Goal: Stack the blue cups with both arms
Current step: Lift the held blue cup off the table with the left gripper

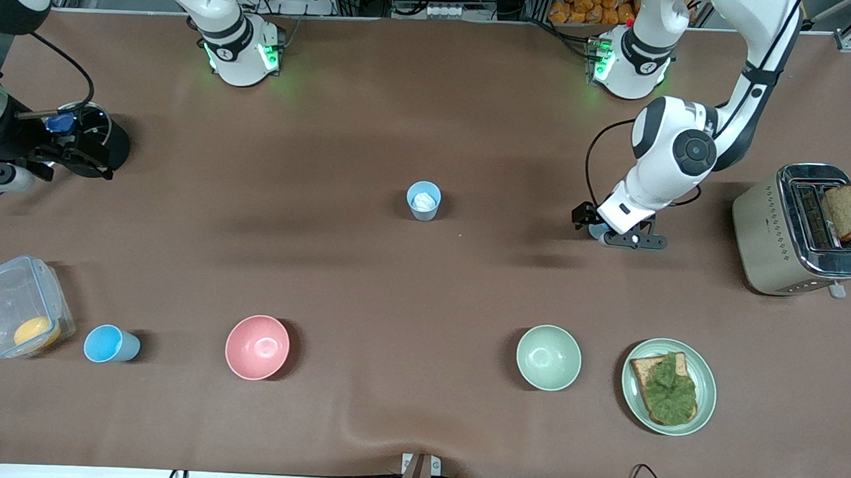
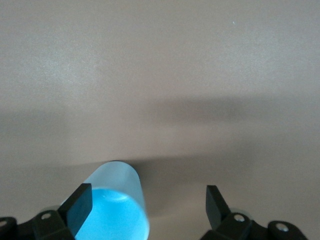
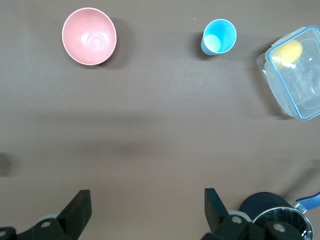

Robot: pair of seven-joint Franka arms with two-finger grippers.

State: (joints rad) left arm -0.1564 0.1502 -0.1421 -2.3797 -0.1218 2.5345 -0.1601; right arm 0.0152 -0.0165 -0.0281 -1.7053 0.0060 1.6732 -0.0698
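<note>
My left gripper should next take the third blue cup by its rim (image 2: 118,194), to stack it into the blue cup with the whitish inside.
Three blue cups show. One with a whitish inside (image 1: 423,199) stands mid-table. Another blue cup (image 1: 108,344) (image 3: 218,37) stands nearer the front camera at the right arm's end, beside a clear container. The third blue cup (image 2: 117,202) (image 1: 597,231) sits under my left gripper (image 2: 147,199) (image 1: 604,229), between its open fingers and close to one finger (image 2: 79,200), with a wide gap to the other finger. My right gripper (image 3: 145,205) hangs open and empty above bare table beside a black pot.
A pink bowl (image 1: 257,346), a pale green bowl (image 1: 548,357) and a plate with leaf-topped toast (image 1: 706,395) line the front. A toaster (image 1: 778,233) stands at the left arm's end. The clear container (image 1: 6,300) and black pot (image 1: 110,142) are at the right arm's end.
</note>
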